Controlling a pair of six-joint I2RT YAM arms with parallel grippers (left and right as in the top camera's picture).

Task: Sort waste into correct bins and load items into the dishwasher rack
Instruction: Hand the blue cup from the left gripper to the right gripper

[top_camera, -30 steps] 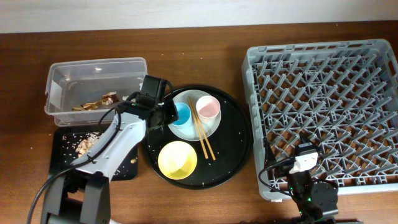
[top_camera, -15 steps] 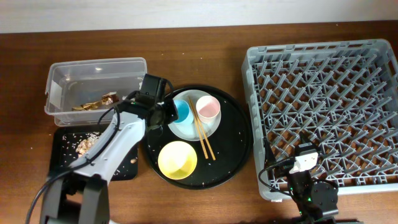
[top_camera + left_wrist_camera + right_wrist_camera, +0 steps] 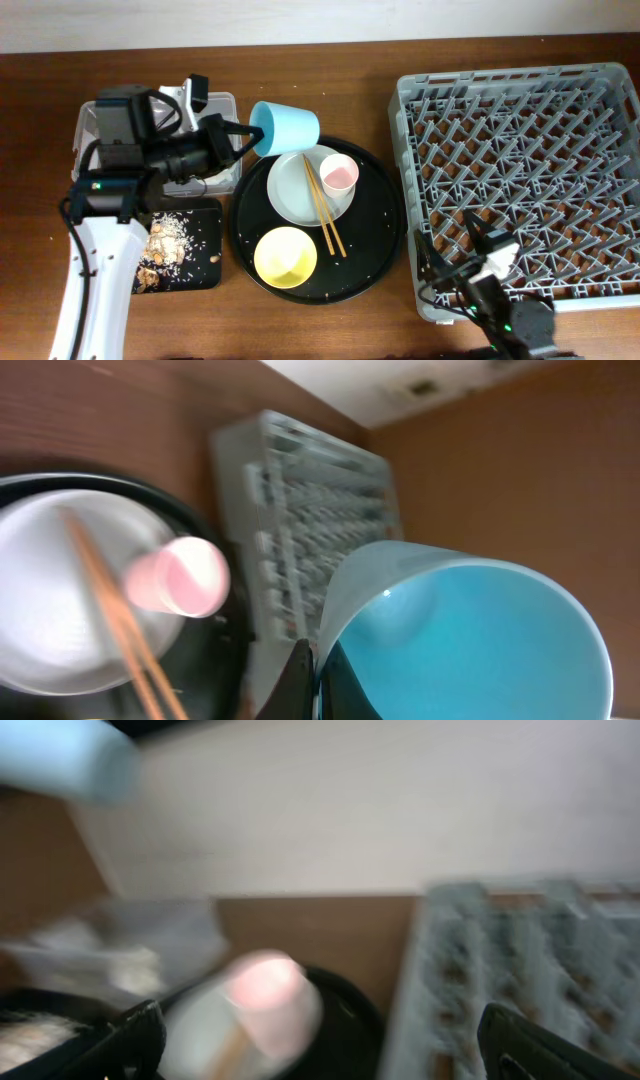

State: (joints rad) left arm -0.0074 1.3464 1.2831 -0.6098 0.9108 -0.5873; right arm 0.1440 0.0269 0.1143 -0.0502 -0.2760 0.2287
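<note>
I will load the light blue cup [image 3: 285, 127] with its opening down in the rack, so next I will grab it with my right gripper by its closed bottom, opposite the cup's held rim.
My left gripper [image 3: 251, 135] is shut on the rim of the light blue cup [image 3: 285, 127], held tipped on its side above the round tray's back edge; the left wrist view shows the cup [image 3: 470, 630] close up. The white plate [image 3: 298, 190] holds the chopsticks [image 3: 323, 207]. The pink-white cup [image 3: 338, 175] stands on it and the yellow bowl [image 3: 286, 256] stands next to it. Food scraps [image 3: 168, 238] lie on the flat black tray [image 3: 195, 268]. My left arm hides most of the clear box [image 3: 222, 103]. The grey rack [image 3: 520, 150] is at the right. My right gripper [image 3: 478, 232] is open and empty at the rack's front left.
The plate, pink-white cup and bowl sit on a large round black tray [image 3: 385, 225]. The blurred right wrist view shows the pink-white cup [image 3: 265, 995], the rack [image 3: 520, 970] and the blue cup [image 3: 70, 760]. Crumpled wrappers lie in the clear box.
My left gripper has lifted the blue cup off the white plate and carried it up and back, tipping it sideways. The right arm has shifted slightly.
</note>
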